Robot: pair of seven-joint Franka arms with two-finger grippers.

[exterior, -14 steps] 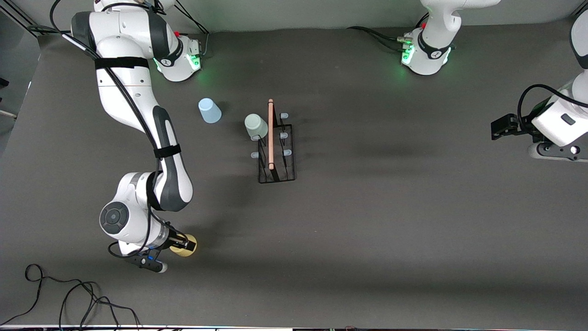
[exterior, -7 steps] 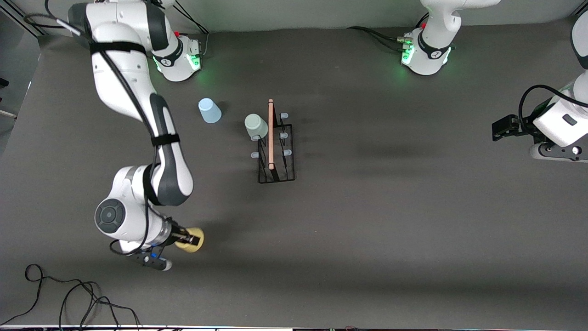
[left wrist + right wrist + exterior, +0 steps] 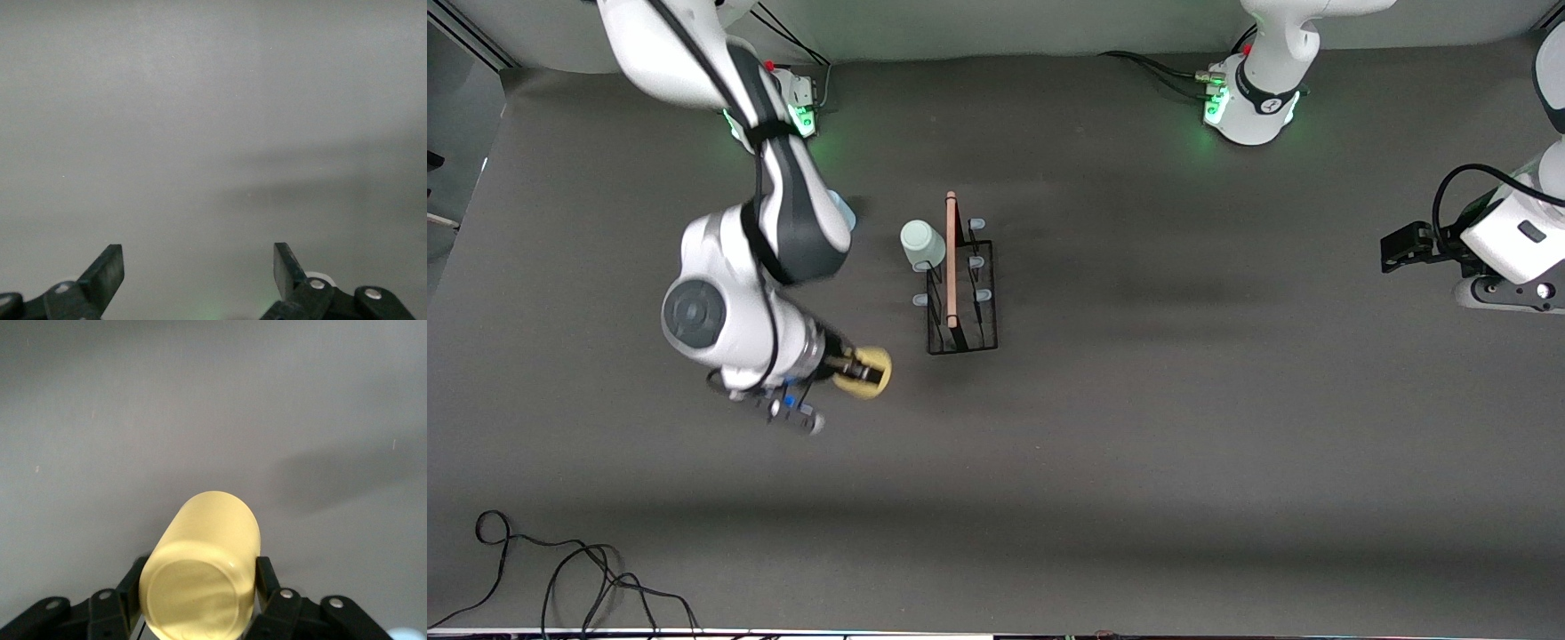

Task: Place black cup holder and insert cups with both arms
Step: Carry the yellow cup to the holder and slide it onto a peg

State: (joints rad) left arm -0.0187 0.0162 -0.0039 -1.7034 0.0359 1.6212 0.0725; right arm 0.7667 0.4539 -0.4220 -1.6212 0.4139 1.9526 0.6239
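Note:
The yellow cup (image 3: 866, 372) goes toward the holder's near peg (image 3: 919, 300) in my right gripper next. It hangs short of that peg, so it would fall if I opened now.
The black cup holder (image 3: 961, 298) stands mid-table, its wooden rod handle (image 3: 951, 258) on top and pale blue pegs along both sides. A pale green cup (image 3: 922, 244) sits upside down on a peg at the holder's end farther from the front camera. The light blue cup (image 3: 843, 213) is mostly hidden by the right arm. My right gripper (image 3: 860, 368) is shut on the yellow cup (image 3: 866, 372), held in the air over the table beside the holder's near corner; the cup fills the lower middle of the right wrist view (image 3: 203, 570). My left gripper (image 3: 1392, 249) waits open and empty at the left arm's end of the table.
A black cable (image 3: 551, 578) lies coiled at the table's near edge toward the right arm's end. The left wrist view shows only bare grey table between its fingers (image 3: 100, 277).
My right arm has lifted the yellow cup and carried it away from the near edge toward the cup holder. The arm now covers the light blue cup. The left arm has not moved.

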